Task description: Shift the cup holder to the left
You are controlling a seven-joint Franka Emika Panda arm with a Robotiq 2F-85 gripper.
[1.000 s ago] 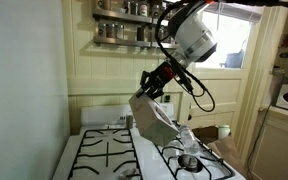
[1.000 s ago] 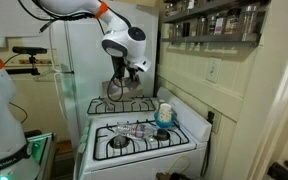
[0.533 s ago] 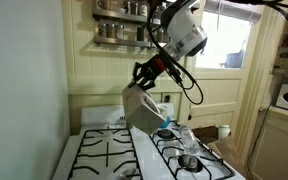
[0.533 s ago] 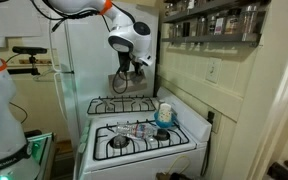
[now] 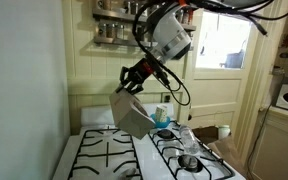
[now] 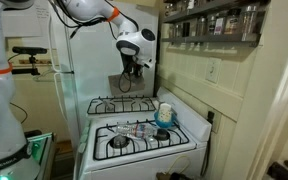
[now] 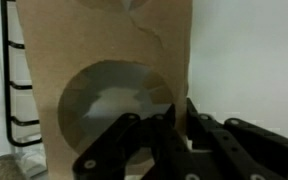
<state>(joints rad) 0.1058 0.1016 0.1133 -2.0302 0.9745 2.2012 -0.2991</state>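
My gripper should keep holding the cup holder, because it is tilted above the grates and would fall onto the far burners if I opened my gripper now.
The cup holder is a flat beige cardboard tray with round hollows. It hangs tilted in the air above the stove. My gripper is shut on its upper edge. In an exterior view the gripper holds the cup holder over the far burners. In the wrist view the cup holder covers the left and middle of the frame, with one round hollow showing, and its edge sits between the gripper's black fingers.
A white gas stove with black grates lies below. A blue-and-white container stands on it, and a clear plastic bottle lies on its side. A spice shelf hangs on the wall, and a white fridge stands behind the stove.
My gripper has carried the cup holder higher and leftward in one exterior view, away from the blue-and-white container. The objects on the stove have not moved.
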